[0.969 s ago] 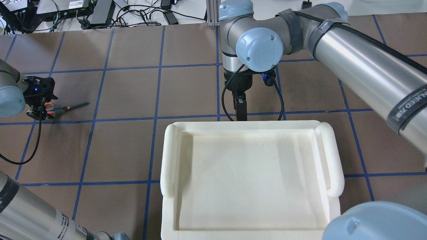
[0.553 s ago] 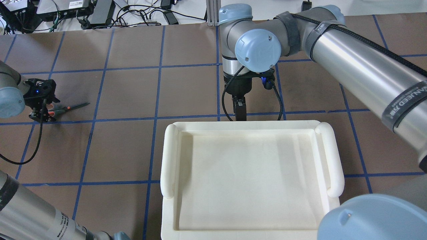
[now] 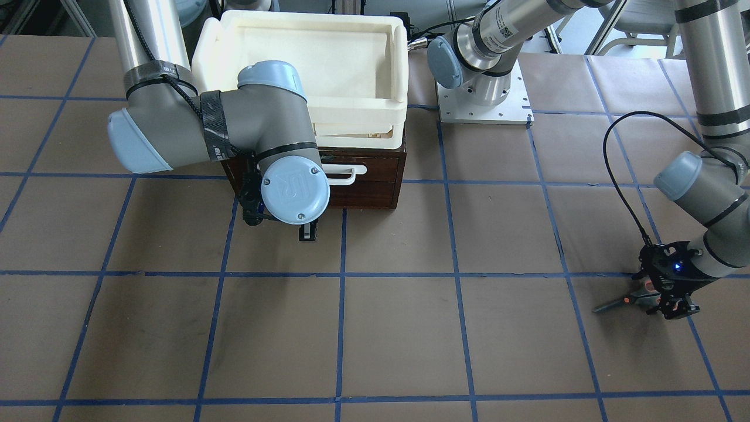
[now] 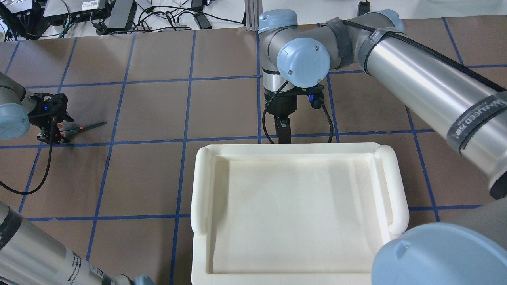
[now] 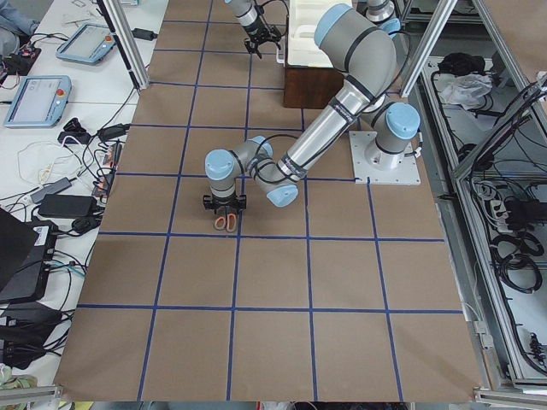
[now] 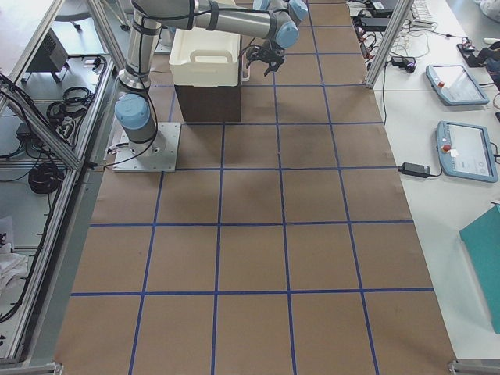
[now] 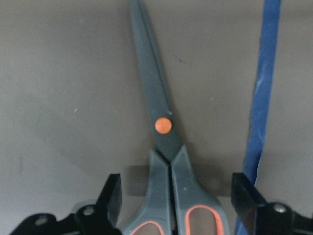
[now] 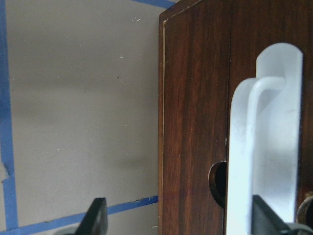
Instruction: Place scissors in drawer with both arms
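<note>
I should next pick up the scissors by their grey handles with my left gripper to put them in the drawer, since their dark blades lie bare.
The scissors (image 4: 85,126) lie flat on the brown table at the far left, blades pointing right. My left gripper (image 4: 53,134) is open and low over their grey, orange-lined handles. In the left wrist view the scissors (image 7: 161,127) lie between the two black fingers (image 7: 113,196). The drawer (image 3: 375,170) is shut in its dark wood box under the tray. My right gripper (image 3: 307,233) is open just in front of it. In the right wrist view the white bar handle (image 8: 266,122) is near one finger, and the dark drawer front (image 8: 195,122) fills the right half.
A cream-white plastic tray (image 4: 200,190) sits on top of the wood box and hides it from overhead. Blue tape lines cross the brown table. Cables and electronics (image 4: 99,12) lie along the far edge. The left arm's base plate (image 3: 483,99) stands beside the box.
My left gripper has settled slightly lower and closer over the scissors' handles. My right arm's wrist has shifted a little toward the tray. The scissors have not moved.
</note>
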